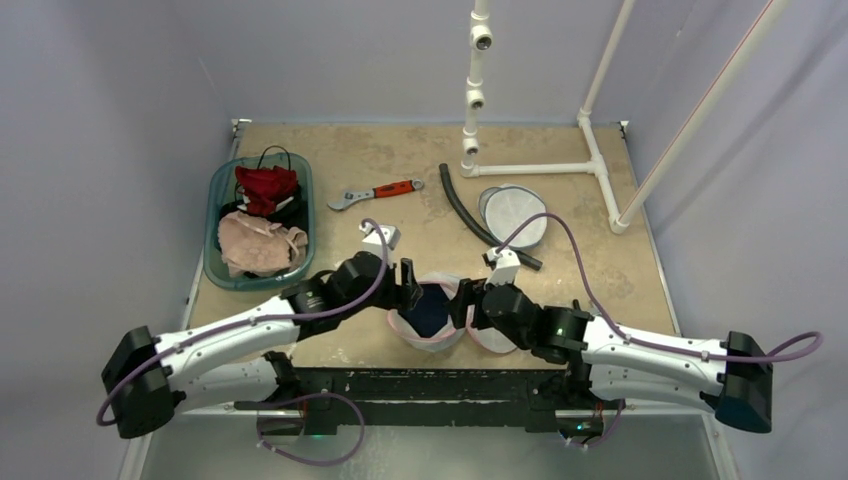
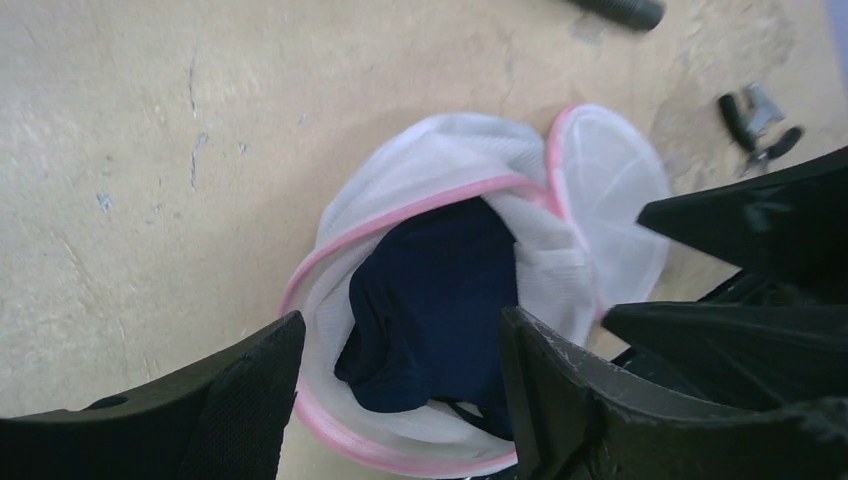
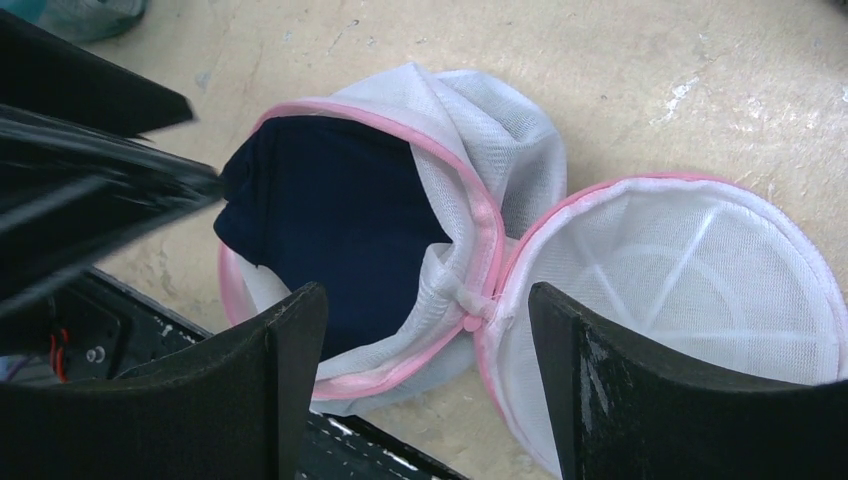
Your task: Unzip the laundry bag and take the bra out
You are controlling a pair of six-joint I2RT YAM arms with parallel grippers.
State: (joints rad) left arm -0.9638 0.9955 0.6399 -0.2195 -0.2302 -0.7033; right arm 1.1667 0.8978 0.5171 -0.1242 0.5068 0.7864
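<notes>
The bra [image 1: 432,310] shows between the left gripper's fingers, but the fingers are still above the bag's pink rim. The left gripper needs to go lower first and then close on the bra.
The laundry bag [image 1: 405,328] is a round white mesh case with pink trim, lying unzipped at the table's near edge. Its lid [image 3: 670,270] is flipped open to the right, and the pink zip pull [image 3: 470,322] sits at the hinge. The navy bra [image 1: 432,310] lies inside the open half [image 2: 440,170], partly bunched [image 2: 440,300]. My left gripper [image 1: 412,285] hovers over the bag's left rim, open, with the bra between its fingers but not pinched [image 2: 400,330]. My right gripper [image 1: 468,300] stands open over the hinge [image 3: 428,300], holding nothing.
A teal basin [image 1: 213,262] at the left holds red and beige garments. Behind the bag lie a red-handled wrench [image 1: 375,192], a black hose [image 1: 462,212], a second round mesh bag [image 1: 513,212] and a white pipe frame [image 1: 590,165]. The table's front edge is just below the bag.
</notes>
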